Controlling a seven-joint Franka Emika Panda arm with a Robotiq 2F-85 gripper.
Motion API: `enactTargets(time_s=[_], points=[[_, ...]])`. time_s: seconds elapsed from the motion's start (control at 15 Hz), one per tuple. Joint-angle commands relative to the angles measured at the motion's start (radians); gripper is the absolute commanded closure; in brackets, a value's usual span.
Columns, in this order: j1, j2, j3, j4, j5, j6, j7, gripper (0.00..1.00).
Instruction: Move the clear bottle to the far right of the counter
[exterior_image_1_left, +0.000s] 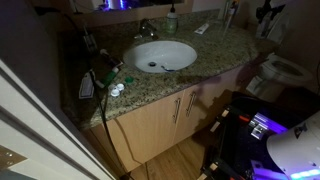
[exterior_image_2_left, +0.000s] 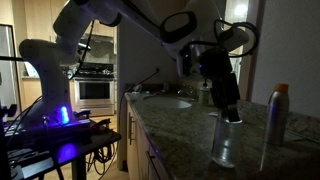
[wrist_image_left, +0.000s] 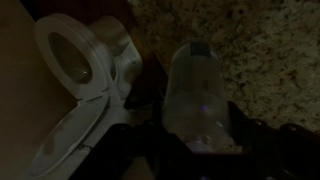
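Observation:
My gripper opens next, since the bottle stands upright with its base on flat granite and would remain standing.
The clear bottle (exterior_image_2_left: 225, 142) stands upright near the end of the speckled granite counter (exterior_image_2_left: 175, 125). My gripper (exterior_image_2_left: 229, 112) comes down from above and is shut on the bottle's upper part. In the wrist view the bottle (wrist_image_left: 196, 95) sits between the two dark fingers (wrist_image_left: 190, 140), over the counter's edge (wrist_image_left: 270, 50). In an exterior view from above, the arm's end (exterior_image_1_left: 268, 15) is at the far end of the counter (exterior_image_1_left: 215, 62), and the bottle is dim but visible there.
A tall spray can (exterior_image_2_left: 272, 125) stands close beside the bottle. The white sink basin (exterior_image_1_left: 163, 55) is mid-counter, with a green soap bottle (exterior_image_1_left: 172, 20) behind it. A white toilet (wrist_image_left: 80, 70) (exterior_image_1_left: 280, 70) stands just past the counter's end.

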Motion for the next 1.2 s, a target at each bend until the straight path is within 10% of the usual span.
enactTargets(time_s=[0.0, 0.67, 0.73, 1.13], points=[[-0.056, 0.037, 0.063, 0.027, 0.051, -0.059, -0.049, 0.62], [-0.183, 0.029, 0.190, 0.024, 0.200, -0.033, -0.144, 0.62], [-0.178, 0.025, 0.186, 0.017, 0.194, -0.025, -0.131, 0.12], [-0.202, 0.022, 0.217, -0.024, 0.220, 0.084, -0.142, 0.00]])
